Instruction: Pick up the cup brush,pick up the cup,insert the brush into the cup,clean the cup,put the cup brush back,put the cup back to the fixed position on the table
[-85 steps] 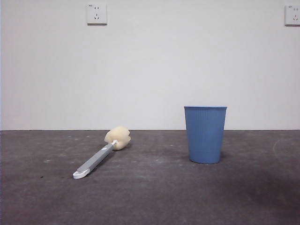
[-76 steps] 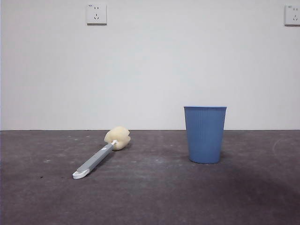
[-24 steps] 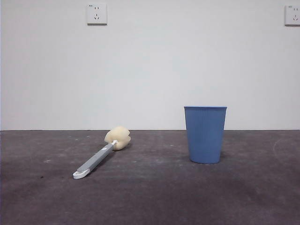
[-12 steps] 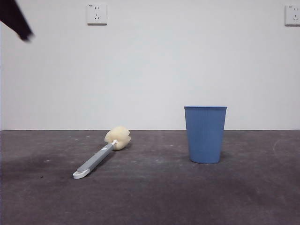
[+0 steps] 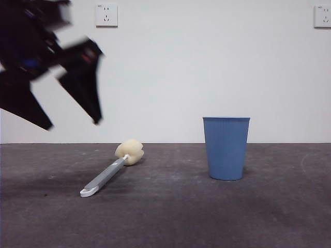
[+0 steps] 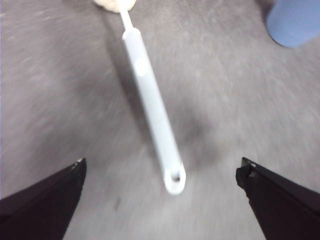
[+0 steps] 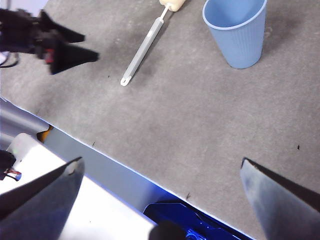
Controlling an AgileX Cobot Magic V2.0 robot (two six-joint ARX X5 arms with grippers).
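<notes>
My right gripper grabs the cup by its narrower body (image 5: pixel 226 155) below next, since the cup flares out to a wide rim (image 5: pixel 226 118).
The cup brush (image 5: pixel 106 177) lies flat on the table (image 5: pixel 207 217) at the left, with its sponge head (image 5: pixel 130 151) toward the wall. The light blue cup (image 5: pixel 226 148) stands upright to its right. My left gripper (image 5: pixel 72 124) is open and empty, blurred, and hangs in the air above and left of the brush. In the left wrist view the brush handle (image 6: pixel 150 100) lies between its wide-open jaws (image 6: pixel 161 165), and the cup (image 6: pixel 295 20) shows at a corner. My right gripper (image 7: pixel 160 165) is open and empty, high over the table's near edge, with the cup (image 7: pixel 235 35) and the brush (image 7: pixel 142 50) far below.
Two wall sockets (image 5: pixel 106 15) sit on the white wall behind. The right wrist view shows the left gripper (image 7: pixel 50 45) near the brush, and the table's front edge (image 7: pixel 100 150) with the robot base beyond it.
My left arm has come into the front view from the top left corner and dropped toward the brush. The brush and the cup have not moved.
</notes>
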